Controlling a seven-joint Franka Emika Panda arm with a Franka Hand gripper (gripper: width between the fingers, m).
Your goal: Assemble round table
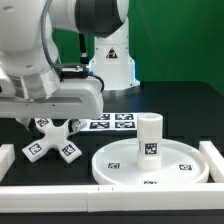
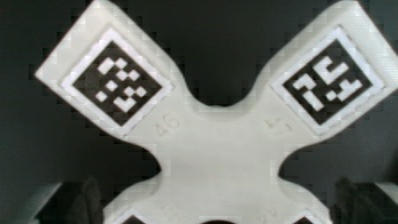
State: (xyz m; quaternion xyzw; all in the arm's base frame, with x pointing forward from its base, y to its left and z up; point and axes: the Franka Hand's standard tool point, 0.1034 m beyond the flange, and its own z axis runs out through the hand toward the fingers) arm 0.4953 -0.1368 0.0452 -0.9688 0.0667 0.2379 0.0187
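I will grab the cross-shaped foot piece by its central body next. Then I will set it on the short cylinder leg.
The small white cross-shaped foot piece lies flat on the black table at the exterior view's left, with tags on its arms. It fills the wrist view. My gripper is directly above it, low over its centre. In the wrist view the gripper is open, and its dark fingers stand on either side of the foot's body with small gaps. The large rimmed round disc lies at the front right. The short cylinder leg stands upright on it.
The marker board lies behind the foot piece and the disc. Long white border walls run along the front and the right side. A white robot base stands at the back.
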